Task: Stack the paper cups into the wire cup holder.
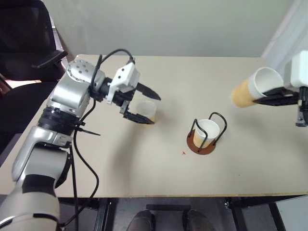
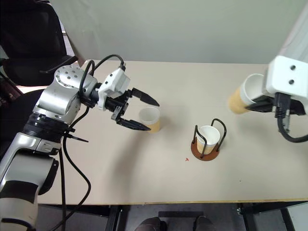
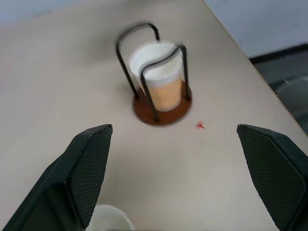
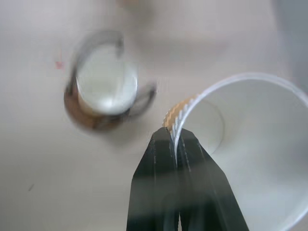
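Observation:
My right gripper needs to keep holding the tilted paper cup (image 1: 248, 89), lower it about 8 cm and move it about 4 cm across toward the wire cup holder (image 1: 202, 143) before letting go, because the cup still hangs above and short of it.
The wire cup holder (image 1: 202, 143) stands right of the table's middle with one paper cup (image 1: 208, 131) upright inside its black loops. A second paper cup (image 2: 149, 119) stands on the table left of it, below the spread fingers of my left gripper (image 2: 139, 114), which is open and not touching it. My right gripper (image 4: 176, 139) is shut on the rim of a third paper cup (image 1: 250, 88), held tilted in the air above the table's right side, to the right of the holder.
A small red mark (image 1: 183, 153) lies on the table (image 1: 144, 168) just left of the holder. A black chair (image 1: 24, 43) stands off the table's far left corner. The table's front edge runs close below the holder.

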You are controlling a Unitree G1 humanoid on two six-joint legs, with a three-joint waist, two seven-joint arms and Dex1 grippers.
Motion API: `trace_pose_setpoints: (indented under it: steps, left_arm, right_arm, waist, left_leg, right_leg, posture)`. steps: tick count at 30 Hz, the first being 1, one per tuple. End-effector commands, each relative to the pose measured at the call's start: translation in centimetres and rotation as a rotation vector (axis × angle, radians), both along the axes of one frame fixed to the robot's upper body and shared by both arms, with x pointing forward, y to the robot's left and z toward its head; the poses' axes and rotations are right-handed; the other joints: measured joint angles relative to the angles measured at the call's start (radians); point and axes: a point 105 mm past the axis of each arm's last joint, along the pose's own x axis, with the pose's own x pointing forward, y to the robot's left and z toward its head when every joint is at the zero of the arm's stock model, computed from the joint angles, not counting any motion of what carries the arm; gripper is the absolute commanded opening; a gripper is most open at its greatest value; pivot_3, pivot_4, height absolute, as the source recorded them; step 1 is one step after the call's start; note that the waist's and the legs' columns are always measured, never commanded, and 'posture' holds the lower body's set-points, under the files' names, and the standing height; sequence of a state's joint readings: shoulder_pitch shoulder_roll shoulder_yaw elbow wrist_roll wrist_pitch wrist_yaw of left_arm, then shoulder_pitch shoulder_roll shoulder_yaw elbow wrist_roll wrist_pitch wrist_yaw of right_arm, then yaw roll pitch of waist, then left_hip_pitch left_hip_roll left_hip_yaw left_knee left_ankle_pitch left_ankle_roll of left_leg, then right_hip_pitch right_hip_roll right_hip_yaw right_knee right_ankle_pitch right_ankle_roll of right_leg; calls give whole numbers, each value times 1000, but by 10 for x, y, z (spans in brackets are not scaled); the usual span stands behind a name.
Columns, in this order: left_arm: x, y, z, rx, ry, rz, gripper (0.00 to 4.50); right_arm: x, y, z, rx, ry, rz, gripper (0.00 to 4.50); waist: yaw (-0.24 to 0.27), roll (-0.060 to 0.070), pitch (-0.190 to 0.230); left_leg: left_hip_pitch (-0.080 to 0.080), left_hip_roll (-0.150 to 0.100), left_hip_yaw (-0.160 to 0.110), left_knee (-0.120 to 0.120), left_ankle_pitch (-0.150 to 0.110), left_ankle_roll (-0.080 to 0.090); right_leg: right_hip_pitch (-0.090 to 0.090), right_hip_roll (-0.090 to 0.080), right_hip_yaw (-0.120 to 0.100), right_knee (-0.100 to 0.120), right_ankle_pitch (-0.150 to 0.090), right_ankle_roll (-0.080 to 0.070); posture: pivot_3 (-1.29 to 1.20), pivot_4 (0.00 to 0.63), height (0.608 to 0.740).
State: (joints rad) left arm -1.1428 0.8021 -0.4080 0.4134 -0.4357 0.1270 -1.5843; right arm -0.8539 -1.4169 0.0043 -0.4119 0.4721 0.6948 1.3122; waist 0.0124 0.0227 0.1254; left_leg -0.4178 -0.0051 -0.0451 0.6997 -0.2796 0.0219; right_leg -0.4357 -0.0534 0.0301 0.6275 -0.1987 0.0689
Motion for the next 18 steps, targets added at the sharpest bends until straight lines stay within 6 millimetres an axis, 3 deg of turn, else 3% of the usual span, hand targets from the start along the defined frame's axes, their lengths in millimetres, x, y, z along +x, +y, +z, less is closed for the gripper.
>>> trace_pose_setpoints:
  steps: [1,5,18]
  left_arm:
    - [-7,0,6,25,-42,-48,4473]
    - [-8,0,9,14,-44,-47,4473]
    - [-9,3,12,9,-48,-26,4473]
  right_arm:
    - [2,19,-9,-45,64,75,16]
    - [8,34,-18,-83,103,142,16]
    - [13,28,-38,-169,153,164,16]
  waist:
    - [-5,0,0]
    - [0,0,0]
    - [0,0,0]
  left_leg:
    - [0,0,0,1,0,0]
    - [-1,-2,-2,1,1,0]
    - [-2,-1,-3,-1,1,0]
  right_leg:
    - [0,0,0,0,0,-1]
    - [-1,-1,-1,1,1,-1]
    - [-2,-1,-2,0,-1,-3]
  posture:
    - [0,150,740]
    - [0,150,740]
    - [0,150,740]
